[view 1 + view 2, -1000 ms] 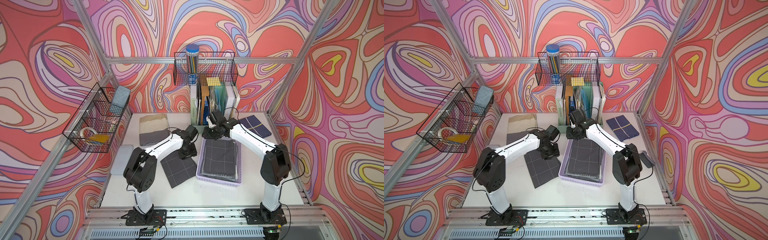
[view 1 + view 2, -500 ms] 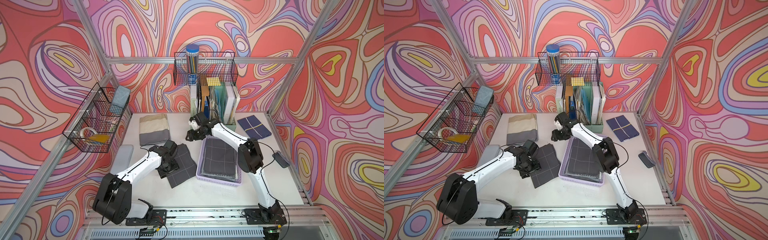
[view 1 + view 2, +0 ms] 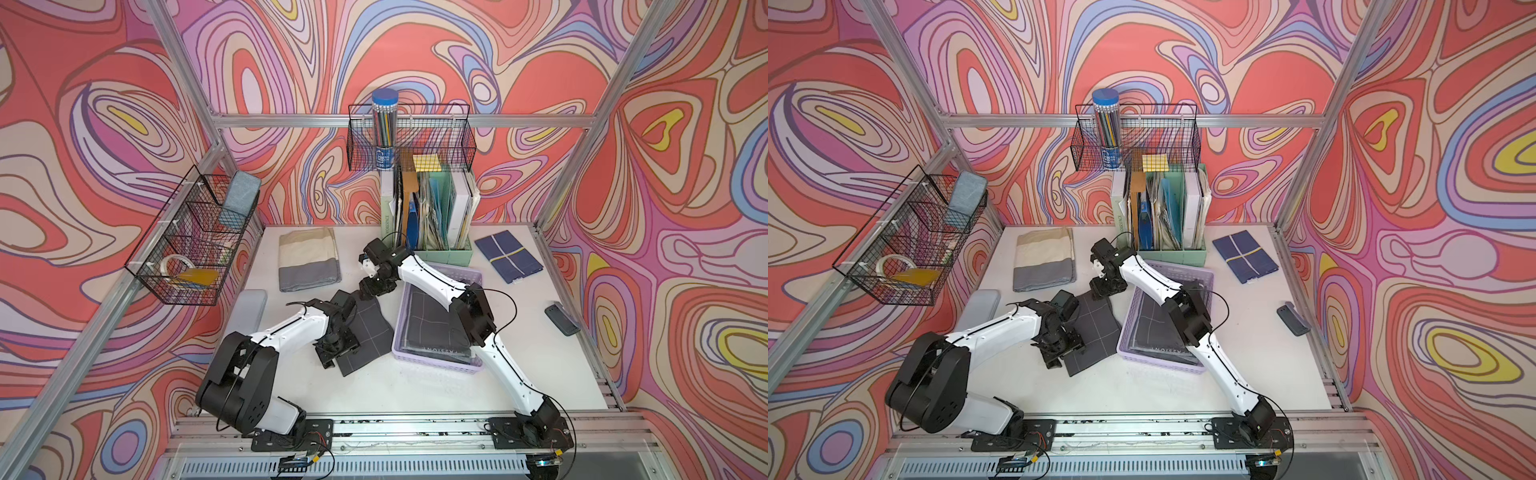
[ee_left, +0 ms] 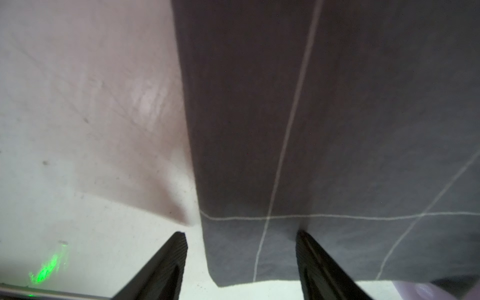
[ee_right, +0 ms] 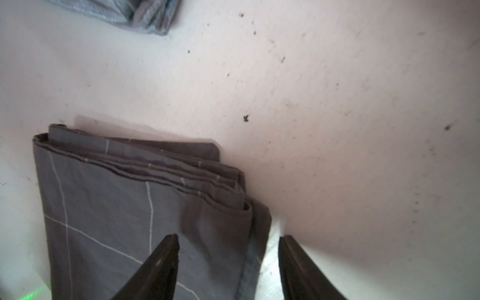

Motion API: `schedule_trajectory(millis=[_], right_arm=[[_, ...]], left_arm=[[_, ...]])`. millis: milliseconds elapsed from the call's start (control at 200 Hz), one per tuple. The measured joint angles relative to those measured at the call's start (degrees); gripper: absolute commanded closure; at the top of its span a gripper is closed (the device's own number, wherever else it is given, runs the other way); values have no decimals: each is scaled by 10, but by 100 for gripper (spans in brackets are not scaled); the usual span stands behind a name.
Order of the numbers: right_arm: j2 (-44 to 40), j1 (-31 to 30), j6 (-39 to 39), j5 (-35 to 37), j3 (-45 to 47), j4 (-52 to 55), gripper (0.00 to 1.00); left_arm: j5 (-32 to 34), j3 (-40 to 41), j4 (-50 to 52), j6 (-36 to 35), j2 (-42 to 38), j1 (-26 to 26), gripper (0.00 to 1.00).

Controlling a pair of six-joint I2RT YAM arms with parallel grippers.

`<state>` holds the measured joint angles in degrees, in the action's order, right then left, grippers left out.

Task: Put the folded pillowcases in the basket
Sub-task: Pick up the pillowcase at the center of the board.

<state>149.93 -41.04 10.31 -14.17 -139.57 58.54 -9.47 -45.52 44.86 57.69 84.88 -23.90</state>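
The folded pillowcase needs to go in with its free side first, so the robot's left gripper needs to grab it by its near edge facing away from the basket.
The folded pillowcase (image 3: 372,330) (image 3: 1096,326) is dark grey with thin white grid lines. It lies flat on the white table, just left of the lilac basket (image 3: 432,365) (image 3: 1158,362), which holds another dark folded cloth (image 3: 432,324). My left gripper (image 3: 334,351) (image 4: 240,233) is open at the pillowcase's near left edge (image 4: 259,246), one finger over the cloth and one over bare table. My right gripper (image 3: 369,289) (image 5: 228,236) is open at the far corner, where stacked folds (image 5: 145,187) show. Neither holds anything.
A beige-and-grey striped cloth (image 3: 307,259) lies at the back left and a navy cloth (image 3: 507,257) at the back right. A mint-green file holder (image 3: 440,253) stands behind the basket. A grey case (image 3: 249,309), a dark handset (image 3: 561,319) and wall wire baskets (image 3: 191,245) are around.
My left gripper moved from the pillowcase's far end toward its front edge. My right gripper swung left from above the basket to the pillowcase's far corner. Both jaws opened wider.
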Motion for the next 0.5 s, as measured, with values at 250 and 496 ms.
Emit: schedule_trajectory(millis=[250, 496], right_arm=[[3, -8, 5, 12, -3, 26, 45], [0, -13, 20, -1, 19, 10, 87]], left_arm=[[-16, -14, -9, -3, 41, 2, 51], [-45, -21, -40, -11, 50, 2, 89]])
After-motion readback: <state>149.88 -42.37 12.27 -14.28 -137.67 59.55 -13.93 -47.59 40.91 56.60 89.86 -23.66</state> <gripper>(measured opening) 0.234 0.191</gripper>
